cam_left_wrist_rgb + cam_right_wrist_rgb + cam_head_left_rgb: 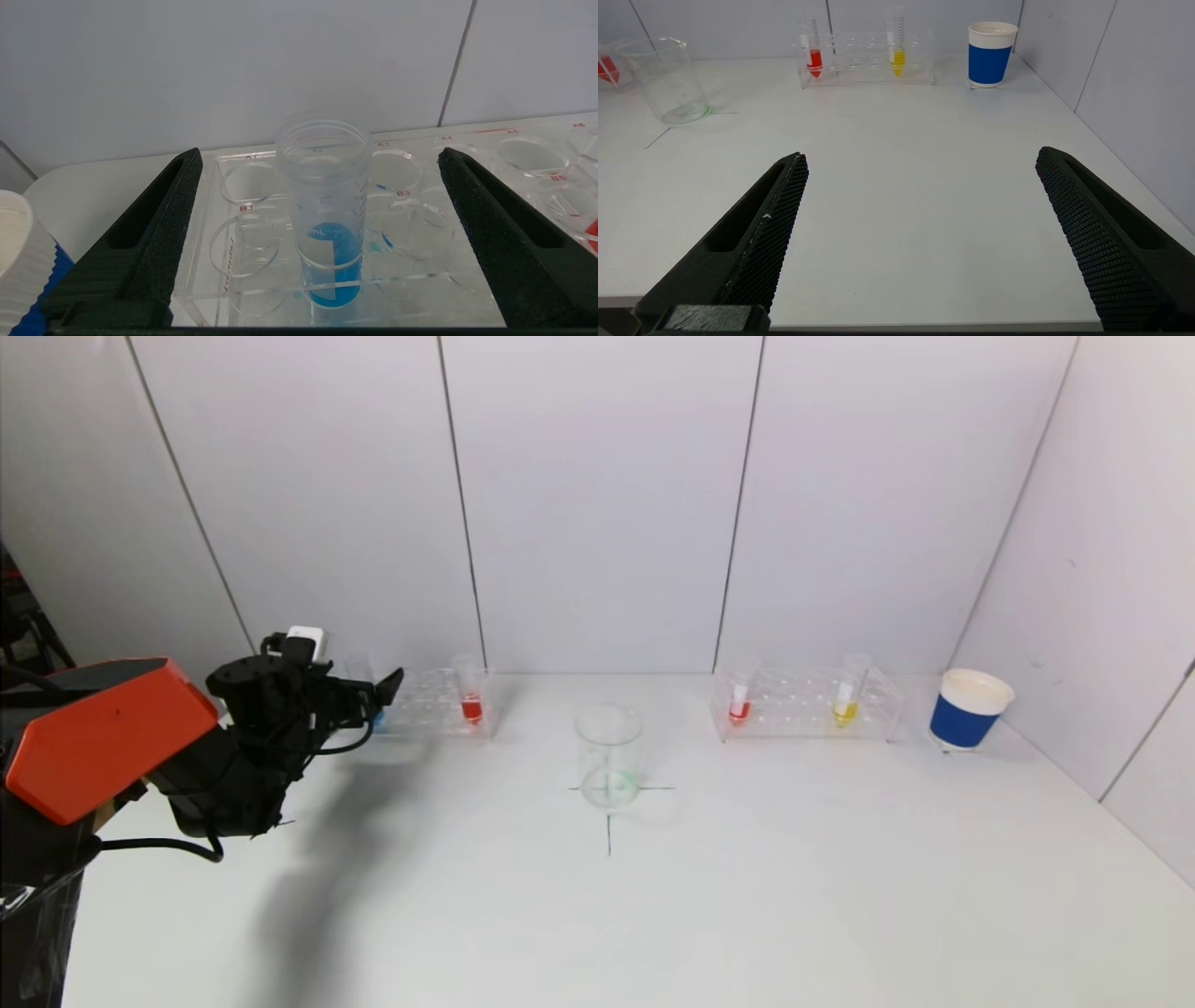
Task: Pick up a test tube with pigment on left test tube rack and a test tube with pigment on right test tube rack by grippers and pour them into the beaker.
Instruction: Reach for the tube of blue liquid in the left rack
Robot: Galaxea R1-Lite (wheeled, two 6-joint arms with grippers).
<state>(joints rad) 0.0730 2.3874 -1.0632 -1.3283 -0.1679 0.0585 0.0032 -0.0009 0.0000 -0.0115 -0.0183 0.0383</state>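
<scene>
The rack surrounds the lower half of the blue tube, so the robot's left gripper will next grab the tube by its bare upper side below the tube's rim (325, 193).
The left clear rack (425, 705) holds a blue-pigment test tube (327, 210) and a red one (470, 695). My left gripper (320, 158) is open, its black fingers standing wide on either side of the upright blue tube without touching it. In the head view the left gripper (378, 695) is at the rack's left end. The right rack (803, 705) holds a red tube (740, 695) and a yellow tube (848, 695). The glass beaker (609, 756) stands between the racks on a cross mark. My right gripper (920, 158) is open over bare table near the front edge, out of the head view.
A blue and white paper cup (967, 709) stands right of the right rack, near the side wall. Another such cup (18, 261) shows beside the left gripper. White wall panels close the back and right of the table (653, 915).
</scene>
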